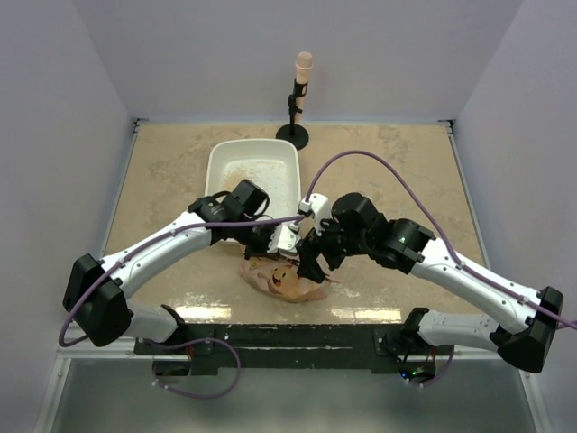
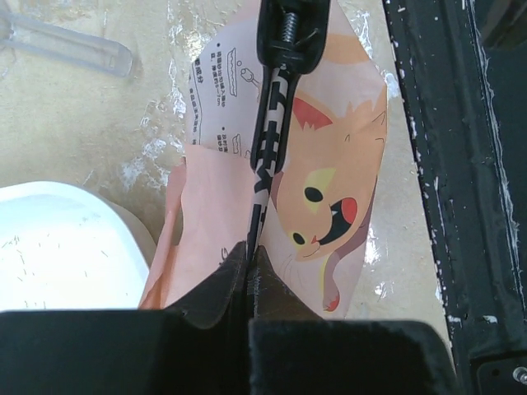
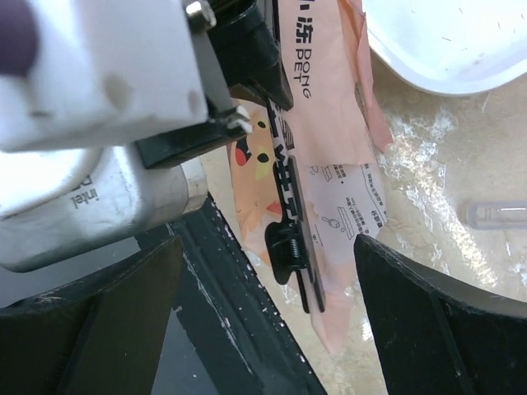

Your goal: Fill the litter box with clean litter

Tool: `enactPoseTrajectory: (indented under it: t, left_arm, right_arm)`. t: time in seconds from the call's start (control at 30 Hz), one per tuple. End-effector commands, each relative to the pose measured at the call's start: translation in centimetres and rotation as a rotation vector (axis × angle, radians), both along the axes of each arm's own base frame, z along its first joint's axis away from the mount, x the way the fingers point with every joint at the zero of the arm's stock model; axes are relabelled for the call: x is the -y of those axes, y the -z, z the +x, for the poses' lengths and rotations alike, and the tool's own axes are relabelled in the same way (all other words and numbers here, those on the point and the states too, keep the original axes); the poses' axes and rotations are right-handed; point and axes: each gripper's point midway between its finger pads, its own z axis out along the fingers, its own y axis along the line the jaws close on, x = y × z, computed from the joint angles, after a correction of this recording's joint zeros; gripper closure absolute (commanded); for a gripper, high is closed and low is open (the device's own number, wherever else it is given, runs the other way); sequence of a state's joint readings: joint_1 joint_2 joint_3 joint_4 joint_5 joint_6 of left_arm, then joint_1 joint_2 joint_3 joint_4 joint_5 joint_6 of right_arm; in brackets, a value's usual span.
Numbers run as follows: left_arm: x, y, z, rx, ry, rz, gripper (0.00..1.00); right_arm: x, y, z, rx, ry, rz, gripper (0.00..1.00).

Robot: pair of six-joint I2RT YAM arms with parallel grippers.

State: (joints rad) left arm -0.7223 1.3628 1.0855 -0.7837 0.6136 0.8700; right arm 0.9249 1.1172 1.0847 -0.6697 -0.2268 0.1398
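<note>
I will next use my right gripper to pinch the black clip's far end (image 3: 288, 250) beside its spring, so that the bag can be opened.
The white litter box (image 1: 252, 171) stands at the back left of the table; its corner shows in the left wrist view (image 2: 58, 255) and the right wrist view (image 3: 453, 41), with only a few specks there. A patch of tan litter is in view in the box. An orange-pink bag with a cat picture (image 1: 284, 280) (image 2: 329, 181) lies near the front edge, its top closed by a long black clip (image 2: 268, 140) (image 3: 292, 239). My left gripper (image 2: 249, 257) (image 1: 266, 242) is shut on that clipped top edge. My right gripper (image 3: 268, 271) (image 1: 311, 262) stands open, its fingers either side of the clip's far end without touching it.
A black stand with a pink-topped rod (image 1: 297, 99) is at the back edge. A clear plastic piece (image 2: 74, 45) (image 3: 498, 214) lies on the table beyond the bag. The black front rail (image 2: 445, 164) runs close along the bag.
</note>
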Motion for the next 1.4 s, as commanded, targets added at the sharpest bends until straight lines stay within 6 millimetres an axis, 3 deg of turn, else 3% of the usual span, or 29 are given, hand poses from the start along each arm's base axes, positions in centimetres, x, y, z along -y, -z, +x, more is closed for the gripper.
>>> enactPoseTrajectory:
  t: [0.0, 0.17, 0.2, 0.23, 0.27, 0.33, 0.37, 0.4, 0.53, 0.73, 1.0, 1.37]
  left_arm:
    - [2.5, -6.0, 2.5, 0.183, 0.062, -0.167, 1.0]
    - [2.0, -5.6, 2.3, 0.135, -0.044, -0.167, 0.99]
    - [2.0, -5.9, 2.2, 0.136, -0.047, -0.183, 0.9]
    - [1.8, -6.2, 1.8, 0.139, -0.053, -0.201, 0.76]
    - [1.8, -6.5, 1.5, 0.136, -0.062, -0.219, 0.47]
    - [1.4, -7.6, 0.9, 0.187, -0.066, -0.285, 0.42]
    - [1.3, -8.2, 0.7, 0.195, -0.09, -0.315, 0.01]
    - [1.4, -9.5, 1.3, 0.254, -0.112, -0.366, 0.0]
    - [-0.3, -13.6, 0.5, 0.36, -0.204, -0.504, 0.0]
    - [-3.7, -17.7, 2.9, 0.286, -0.654, -0.658, 0.0]
    - [-4.6, -15.0, 2.8, 0.202, -0.74, -0.582, 0.0]
    - [-4.5, -14.4, 2.7, 0.228, -0.709, -0.572, 0.0]
  right_arm:
    - [0.2, -1.5, 0.3, 0.026, 0.045, 0.033, 0.1]
    - [0.5, -0.4, -0.1, -0.003, 0.042, 0.004, 0.1]
    - [0.5, 0.0, -0.1, -0.012, 0.046, -0.004, 0.1]
    - [0.6, 0.4, -0.1, -0.02, 0.046, -0.015, 0.11]
    - [0.6, 0.6, -0.3, -0.028, 0.041, -0.022, 0.11]
    - [0.5, 0.6, -0.1, -0.027, 0.043, -0.023, 0.11]
    - [0.5, 0.6, -0.1, -0.025, 0.044, -0.023, 0.12]
    - [0.5, 0.6, -0.1, -0.025, 0.04, -0.024, 0.12]
    - [0.3, 0.9, 0.2, -0.027, 0.048, -0.043, 0.12]
    - [0.5, 2.0, 1.5, -0.015, 0.088, -0.116, 0.15]
    - [0.3, 1.9, 1.5, -0.025, 0.099, -0.119, 0.32]
    - [-0.5, 2.5, 0.9, -0.047, 0.095, -0.135, 0.53]
